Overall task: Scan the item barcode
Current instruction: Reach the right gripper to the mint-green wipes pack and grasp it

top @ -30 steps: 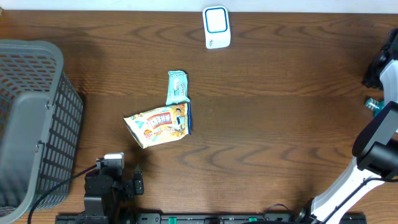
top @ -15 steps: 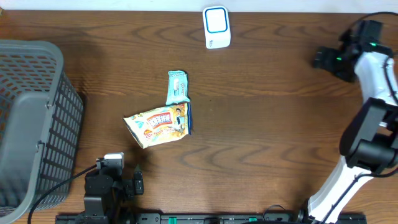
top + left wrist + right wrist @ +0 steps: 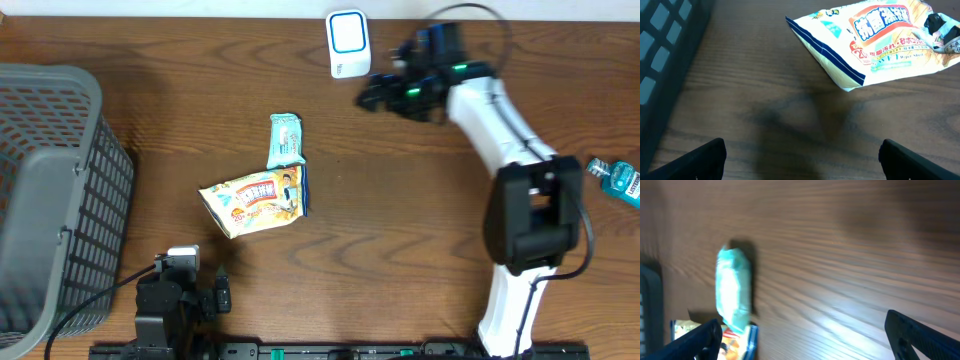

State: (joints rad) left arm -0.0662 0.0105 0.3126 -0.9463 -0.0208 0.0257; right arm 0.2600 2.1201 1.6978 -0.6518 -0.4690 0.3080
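My right gripper is going to reach the teal packet [image 3: 285, 140] [image 3: 732, 287] and pinch it by its long sides, around the middle. The broad underside of the teal packet then stays uncovered for scanning the barcode.
A white barcode scanner [image 3: 348, 43] stands at the table's back edge. A teal packet [image 3: 285, 140] lies mid-table, and a yellow wipes packet [image 3: 255, 200] lies just in front of it. My right gripper [image 3: 372, 95] hovers open just right of the scanner, empty. Its wrist view shows the teal packet [image 3: 732, 287] and the yellow packet [image 3: 735, 340] ahead on the left. My left gripper [image 3: 215, 298] rests open at the front left. The yellow packet [image 3: 880, 40] lies ahead of it, and bare wood shows between its fingertips [image 3: 700, 160].
A grey mesh basket [image 3: 50, 200] fills the left side; its wall shows in the left wrist view [image 3: 665, 50]. A teal bottle [image 3: 620, 180] lies at the right edge. The white right arm [image 3: 500, 120] stretches across the back right.
The right arm has swung from the right edge across to the back middle beside the scanner, its jaws widening. The teal bottle now lies uncovered. The left arm and packets have not moved.
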